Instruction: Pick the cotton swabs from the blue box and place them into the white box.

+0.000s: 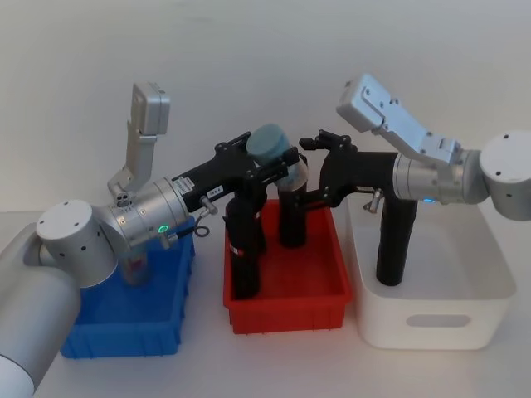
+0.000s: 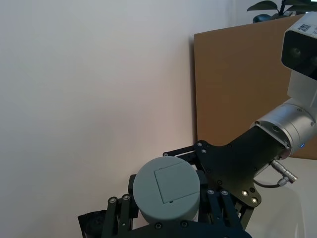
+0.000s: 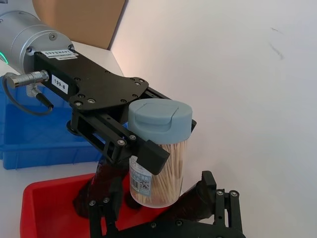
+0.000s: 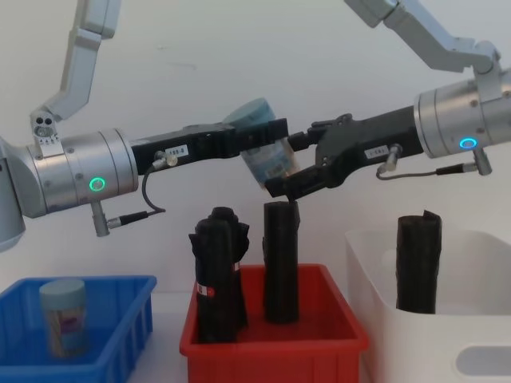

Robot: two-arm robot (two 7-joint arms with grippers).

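Observation:
The right gripper grabs the cotton swabs tub by its exposed body [image 4: 274,163] [image 1: 297,175] next, since my left gripper's fingers already take up the space under the tub's lid.
A tub of cotton swabs [image 4: 266,155] with a pale teal lid hangs tilted in the air above the red bin, and my left gripper [image 4: 270,137] is shut on it just below the lid. My right gripper [image 4: 287,163] is open, its fingers straddling the tub's lower body from the other side. In the right wrist view the tub [image 3: 158,148] shows its swabs and label, clamped by the left fingers [image 3: 143,148]. A second tub [image 4: 62,317] stands in the blue box [image 4: 120,351]. The white box [image 4: 447,351] is on the right.
The red bin [image 4: 271,351] in the middle holds tall black rolls [image 4: 281,259] directly under the grippers. Another black roll [image 4: 417,263] stands in the white box. A brown board [image 2: 237,84] stands behind, with a white wall at the back.

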